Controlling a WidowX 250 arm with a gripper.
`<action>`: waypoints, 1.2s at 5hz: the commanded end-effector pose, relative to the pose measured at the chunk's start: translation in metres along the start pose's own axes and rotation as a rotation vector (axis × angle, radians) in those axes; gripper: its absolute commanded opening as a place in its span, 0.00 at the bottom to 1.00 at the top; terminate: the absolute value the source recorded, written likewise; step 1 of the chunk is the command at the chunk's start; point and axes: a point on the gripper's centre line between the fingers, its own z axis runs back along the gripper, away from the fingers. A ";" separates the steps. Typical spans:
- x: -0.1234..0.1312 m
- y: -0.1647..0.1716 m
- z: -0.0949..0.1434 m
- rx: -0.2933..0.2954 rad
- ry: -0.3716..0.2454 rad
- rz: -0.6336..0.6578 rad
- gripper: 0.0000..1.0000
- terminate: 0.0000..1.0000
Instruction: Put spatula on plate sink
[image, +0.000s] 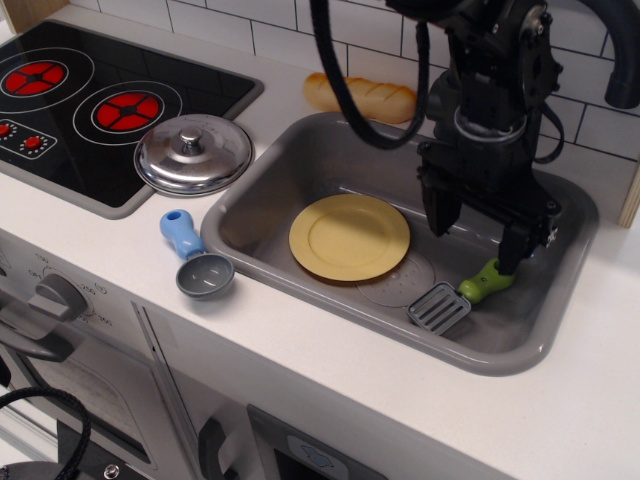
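Next, my gripper grips the spatula by its lime-green handle (487, 281) to put it on the yellow plate in the sink.
The spatula (458, 297) lies on the floor of the grey sink (300, 170) at the right, its grey slotted blade toward the front and its lime-green handle toward the back right. The mustard-yellow plate (349, 236) lies flat in the middle of the sink, empty. My gripper (477, 240) hangs open inside the sink, just above and behind the spatula's handle. Its right finger (513, 247) covers the handle's far end. Its left finger (440, 212) stands between the plate and the spatula.
A silver pot lid (193, 153) sits on the counter left of the sink. A blue-handled grey scoop (195, 257) lies by the sink's front left corner. A bread roll (360, 96) lies behind the sink. The black stove (90, 100) is at the far left.
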 end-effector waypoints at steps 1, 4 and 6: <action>0.007 -0.005 -0.021 0.068 -0.047 -0.004 1.00 0.00; 0.003 -0.010 -0.040 0.059 -0.044 0.026 0.00 0.00; 0.006 -0.004 -0.033 0.037 -0.047 0.083 0.00 0.00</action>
